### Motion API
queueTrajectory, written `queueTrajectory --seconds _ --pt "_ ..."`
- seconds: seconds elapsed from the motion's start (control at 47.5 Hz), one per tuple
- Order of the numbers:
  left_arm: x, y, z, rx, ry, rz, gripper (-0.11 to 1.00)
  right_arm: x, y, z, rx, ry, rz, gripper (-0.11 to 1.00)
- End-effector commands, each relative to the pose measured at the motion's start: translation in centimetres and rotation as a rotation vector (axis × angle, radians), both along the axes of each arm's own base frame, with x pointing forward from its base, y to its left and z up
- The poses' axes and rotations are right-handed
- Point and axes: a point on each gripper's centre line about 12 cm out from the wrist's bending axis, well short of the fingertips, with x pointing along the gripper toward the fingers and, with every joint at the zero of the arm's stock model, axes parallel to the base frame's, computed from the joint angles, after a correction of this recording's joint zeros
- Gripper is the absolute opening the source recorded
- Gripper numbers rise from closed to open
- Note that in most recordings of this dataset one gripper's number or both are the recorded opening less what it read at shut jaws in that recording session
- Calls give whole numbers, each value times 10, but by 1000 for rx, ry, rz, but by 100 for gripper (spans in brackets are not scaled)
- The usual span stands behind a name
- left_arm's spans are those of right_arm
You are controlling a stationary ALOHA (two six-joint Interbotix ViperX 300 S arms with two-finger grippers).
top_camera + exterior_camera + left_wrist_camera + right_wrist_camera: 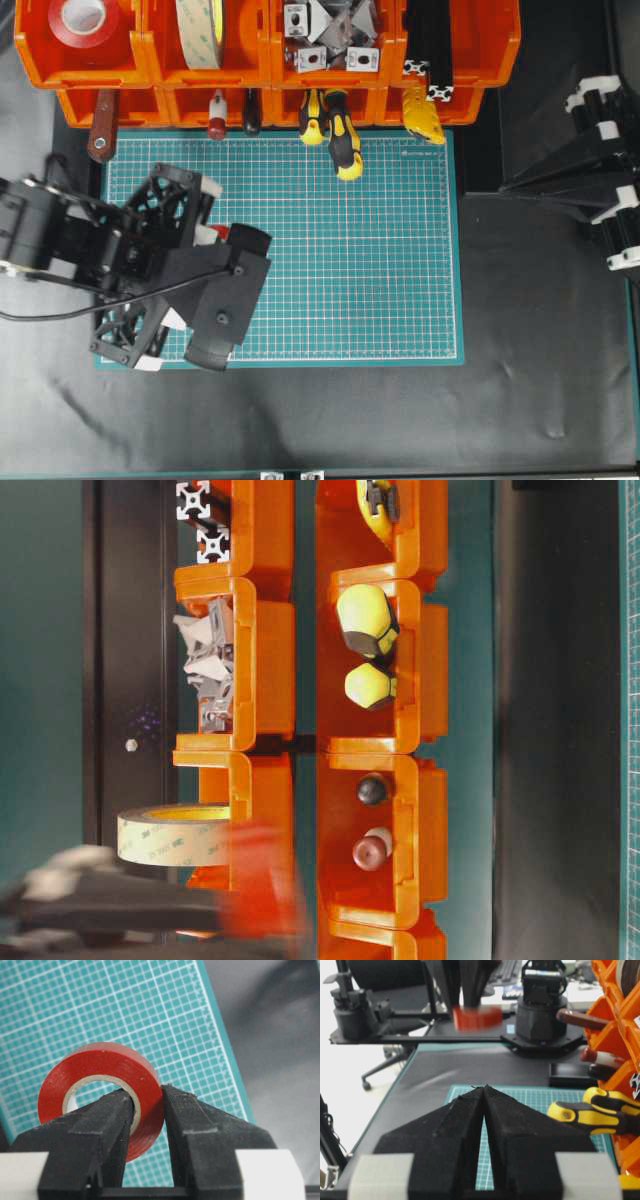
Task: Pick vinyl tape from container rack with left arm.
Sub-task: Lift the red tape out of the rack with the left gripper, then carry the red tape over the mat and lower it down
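Observation:
The red tape roll is still above the green cutting mat in the left wrist view. My left gripper should keep hold of the roll and lower it about 12 cm before opening to let go.
The red vinyl tape with its pale core is pinched between the black fingers of my left gripper: one finger goes through the core, the other presses on the outer face. The roll hangs over the green cutting mat. From overhead only a red sliver of the tape shows beside the left gripper, well in front of the orange container rack. In the right wrist view the tape is a red blur. My right gripper is shut on nothing at the mat's right side.
Another red roll lies in the rack's top-left bin, next to a cream tape roll. Yellow-handled screwdrivers stick out of the lower bins onto the mat. The right arm rests at the right.

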Motion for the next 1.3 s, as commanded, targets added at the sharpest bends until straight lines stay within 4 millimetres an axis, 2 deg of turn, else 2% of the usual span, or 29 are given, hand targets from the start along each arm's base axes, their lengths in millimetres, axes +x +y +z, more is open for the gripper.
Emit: queueTrajectory --seconds 0.0,0.189,0.358,0.589,0.779,1.284 --pt "-1 5 -19 -11 -41 5 20 1 1 13 8 -42 2 1" --pt "6 13 -50 -21 -73 16 20 1 1 14 8 -44 2 1" --pt "13 18 -85 -5 -16 27 20 1 1 14 9 -50 2 1" --pt "26 20 -108 -1 -4 31 20 1 1 16 11 -62 2 1" --pt "28 22 -115 0 5 39 20 1 1 16 11 -60 2 1" --pt "35 21 -111 -18 -49 43 21 2 1 14 9 -53 2 1"
